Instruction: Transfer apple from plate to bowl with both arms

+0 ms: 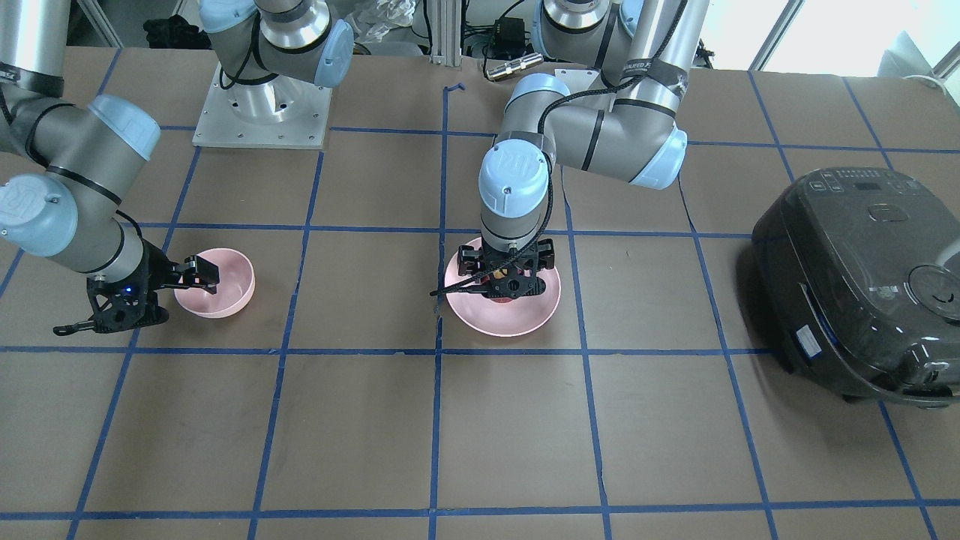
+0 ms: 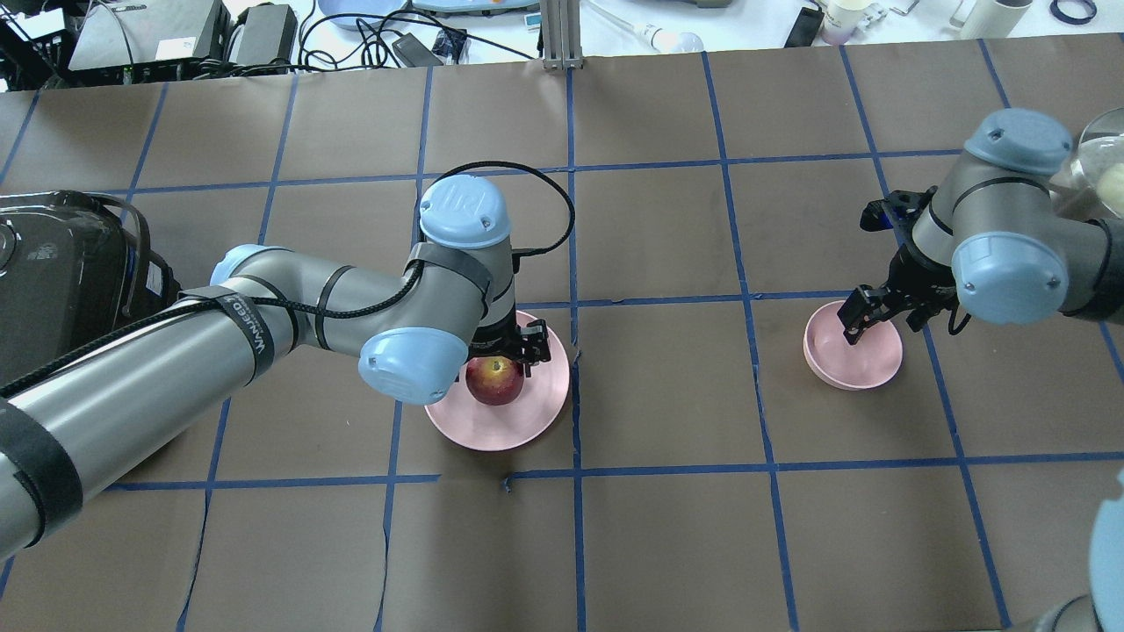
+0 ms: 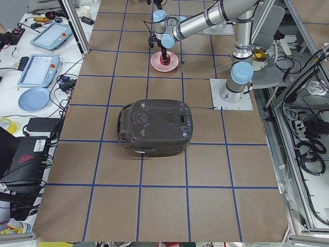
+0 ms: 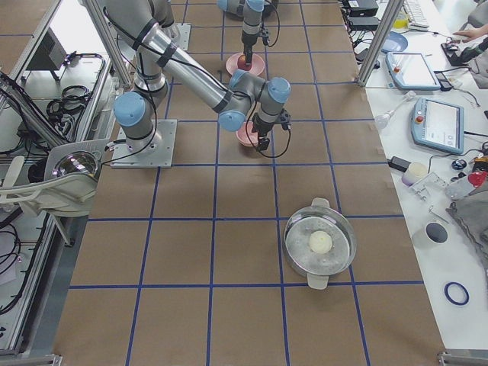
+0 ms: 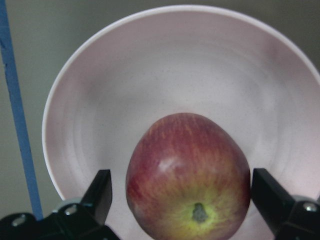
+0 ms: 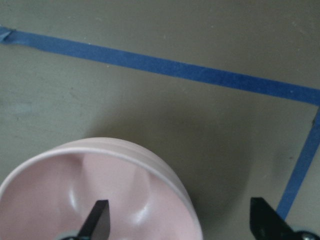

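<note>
The red apple needs to go into the bowl [image 1: 220, 288], so my left gripper should grab it by its plump sides.
The red apple [image 2: 494, 380] lies on the wide pink plate [image 2: 492, 432] near the table's middle. My left gripper [image 2: 507, 349] points down over the plate and is open. In the left wrist view its fingers [image 5: 100, 192] stand on either side of the apple [image 5: 187, 172], low over the plate [image 5: 150, 75]. The small pink bowl [image 2: 865, 362] stands empty to the right. My right gripper [image 2: 881, 326] is open at the bowl's rim. In the right wrist view one finger [image 6: 99, 217] is inside the bowl [image 6: 60, 185] and the other is outside it.
A black rice cooker [image 1: 862, 285] stands on the table at my left end. A pot [image 4: 320, 244] with a white knob on its glass lid stands at my right end. The right arm's base plate [image 1: 262, 112] is bolted at the table's robot side.
</note>
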Action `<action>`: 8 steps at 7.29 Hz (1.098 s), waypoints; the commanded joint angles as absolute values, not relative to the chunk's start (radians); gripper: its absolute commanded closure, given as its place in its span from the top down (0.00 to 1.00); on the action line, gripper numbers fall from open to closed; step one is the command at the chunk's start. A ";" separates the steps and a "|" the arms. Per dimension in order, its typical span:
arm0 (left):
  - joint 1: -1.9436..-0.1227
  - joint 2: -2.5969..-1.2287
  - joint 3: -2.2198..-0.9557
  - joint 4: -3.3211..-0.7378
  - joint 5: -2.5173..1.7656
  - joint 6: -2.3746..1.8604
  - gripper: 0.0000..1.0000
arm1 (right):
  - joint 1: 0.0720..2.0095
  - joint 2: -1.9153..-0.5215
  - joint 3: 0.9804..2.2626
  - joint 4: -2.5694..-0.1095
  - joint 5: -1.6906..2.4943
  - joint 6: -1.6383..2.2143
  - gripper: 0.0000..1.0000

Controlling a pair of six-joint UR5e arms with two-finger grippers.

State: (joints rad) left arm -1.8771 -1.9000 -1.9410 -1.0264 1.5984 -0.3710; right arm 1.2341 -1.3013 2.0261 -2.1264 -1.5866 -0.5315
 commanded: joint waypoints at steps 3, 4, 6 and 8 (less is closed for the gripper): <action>-1.878 -1.922 -1.945 -1.008 1.580 -0.368 0.46 | 1.233 -1.302 2.043 -2.151 -1.592 -0.529 0.00; -1.878 -1.918 -1.942 -1.000 1.582 -0.370 0.11 | 1.233 -1.302 2.039 -2.149 -1.592 -0.531 0.00; -1.878 -1.891 -1.904 -0.985 1.580 -0.368 0.00 | 1.235 -1.321 2.022 -2.134 -1.586 -0.519 0.00; -1.878 -1.870 -1.818 -1.050 1.585 -0.379 0.00 | 1.250 -1.335 1.965 -2.063 -1.427 -0.363 0.00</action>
State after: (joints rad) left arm -1.8782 -1.8832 -1.8660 -1.0114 1.5833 -0.3750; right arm 1.2407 -1.3263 1.9970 -2.1001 -1.5198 -0.4532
